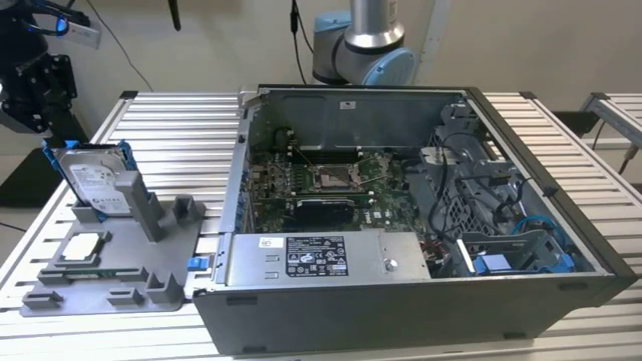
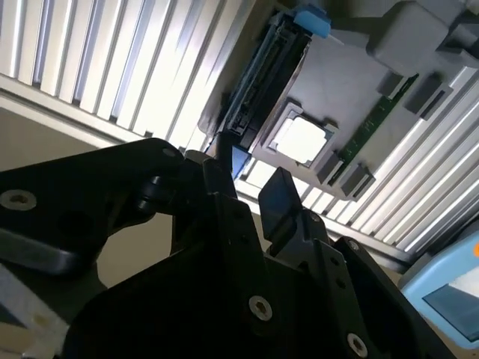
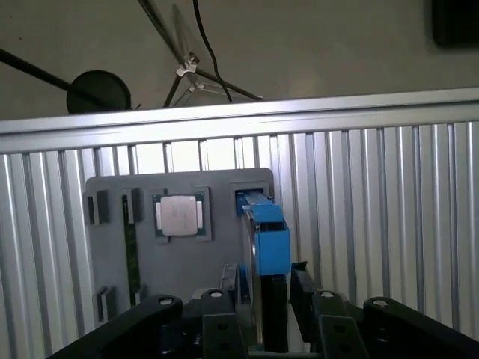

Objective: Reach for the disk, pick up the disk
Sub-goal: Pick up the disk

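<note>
The grey fixture's slot and posts crowd the disk's lower part, so next my gripper should grab the disk's upper end between the blue rails.
The disk (image 1: 95, 180) stands on edge in a slot of the grey fixture (image 1: 110, 259), at the exterior view's left. It is silver with a white label and blue rails. My gripper (image 1: 40, 90) hangs dark above it, slightly toward the exterior view's left, apart from it. In the first wrist view the gripper (image 3: 266, 288) is open, and the disk (image 3: 268, 247) shows edge-on with its blue rail, in line with the gap between the two fingers. In the second wrist view the open gripper (image 2: 254, 176) points toward the disk's thin edge (image 2: 262, 82).
A small square silver chip (image 3: 179, 217) and a green memory stick (image 3: 131, 247) lie in the fixture beside the disk. An open computer case (image 1: 401, 203) takes up the middle of the slatted metal table (image 1: 180, 128). The arm's base (image 1: 361, 45) stands behind the case.
</note>
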You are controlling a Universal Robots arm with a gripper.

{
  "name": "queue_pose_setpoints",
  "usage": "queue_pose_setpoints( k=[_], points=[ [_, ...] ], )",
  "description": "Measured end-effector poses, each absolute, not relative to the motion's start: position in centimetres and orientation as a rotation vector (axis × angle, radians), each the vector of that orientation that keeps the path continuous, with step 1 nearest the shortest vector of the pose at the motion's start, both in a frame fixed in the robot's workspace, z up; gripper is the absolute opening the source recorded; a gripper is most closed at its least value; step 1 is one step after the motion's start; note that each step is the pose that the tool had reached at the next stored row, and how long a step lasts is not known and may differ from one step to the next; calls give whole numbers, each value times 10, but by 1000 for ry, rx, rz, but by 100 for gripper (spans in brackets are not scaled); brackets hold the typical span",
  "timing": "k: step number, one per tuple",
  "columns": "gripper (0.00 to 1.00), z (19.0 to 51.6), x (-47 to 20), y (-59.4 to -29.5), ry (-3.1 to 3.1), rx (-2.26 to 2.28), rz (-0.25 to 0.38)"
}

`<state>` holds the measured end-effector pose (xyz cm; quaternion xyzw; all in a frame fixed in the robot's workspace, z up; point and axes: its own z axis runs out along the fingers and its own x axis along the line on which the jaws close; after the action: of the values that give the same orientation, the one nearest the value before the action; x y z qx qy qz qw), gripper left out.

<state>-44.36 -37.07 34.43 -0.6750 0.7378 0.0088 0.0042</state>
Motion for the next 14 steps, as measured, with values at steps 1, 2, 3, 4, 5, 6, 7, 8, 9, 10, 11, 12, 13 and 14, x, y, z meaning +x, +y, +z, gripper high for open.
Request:
queue_pose_setpoints(
  k=[1,2,3,4,5,6,7,8,9,10,11,12,13,14],
  points=[
    [0,343,-444,-371,2312,-2115,28],
    [100,343,-444,-371,2312,-2115,28],
    [100,341,-444,-371,2312,-2115,28],
    [100,339,-444,-371,2312,-2115,28],
    [100,337,-444,-371,2312,-2115,28],
    [100,336,-444,-371,2311,-2115,28],
    [100,334,-444,-371,2311,-2115,28],
    [100,332,-444,-371,2311,-2116,28],
    [100,330,-444,-371,2311,-2116,28],
    [100,329,-445,-370,2311,-2116,28],
    [100,327,-445,-370,2311,-2116,28],
    [100,325,-446,-370,2310,-2116,28],
    [100,323,-446,-370,2310,-2117,28],
    [100,321,-446,-370,2309,-2117,28]
  ],
)
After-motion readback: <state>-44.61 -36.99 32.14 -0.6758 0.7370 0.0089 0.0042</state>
